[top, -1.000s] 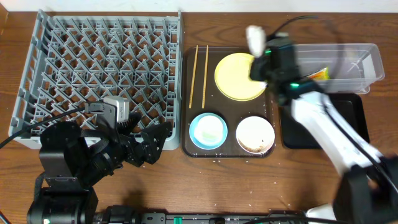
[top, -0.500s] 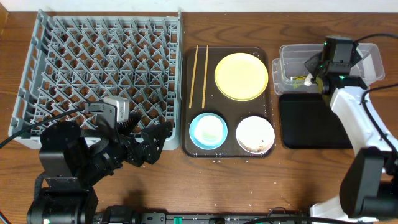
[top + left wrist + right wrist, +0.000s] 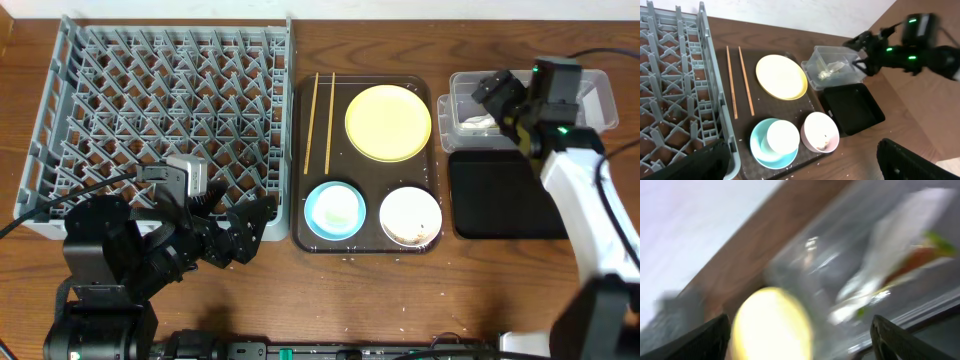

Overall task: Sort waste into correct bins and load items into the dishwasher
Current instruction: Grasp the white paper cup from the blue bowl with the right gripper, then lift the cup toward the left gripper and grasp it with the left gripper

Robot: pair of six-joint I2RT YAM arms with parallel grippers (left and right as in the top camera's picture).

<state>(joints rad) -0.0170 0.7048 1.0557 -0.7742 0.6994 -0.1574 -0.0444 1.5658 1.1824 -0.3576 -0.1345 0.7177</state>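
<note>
The white cup needs to be pinched by its rim with my right gripper next. The cup's base then stays free for handing the cup over to my left gripper.
My right gripper (image 3: 503,103) hangs open over the clear tub (image 3: 590,100), with nothing between its fingers. A crumpled white napkin (image 3: 478,124) lies inside the tub below it. The blurred right wrist view shows the napkin (image 3: 900,230) next to an orange-green wrapper (image 3: 922,255) in the tub. On the brown tray (image 3: 300,170) lie two chopsticks (image 3: 320,120), a yellow plate (image 3: 388,122), a blue bowl (image 3: 318,222) with a white cup (image 3: 336,208) in it, and a white bowl (image 3: 410,215). My left gripper (image 3: 235,235) stands open by the grey rack's (image 3: 170,110) front right corner.
A glossy black tray (image 3: 515,195) sits just in front of the clear tub. Rice-like scraps (image 3: 350,255) are scattered along the brown tray's front edge and on the wooden table there. The right arm's cable runs off to the right.
My right gripper carried the napkin from above the yellow plate to the clear tub, then opened. The napkin now lies in the tub. The left arm has not moved.
</note>
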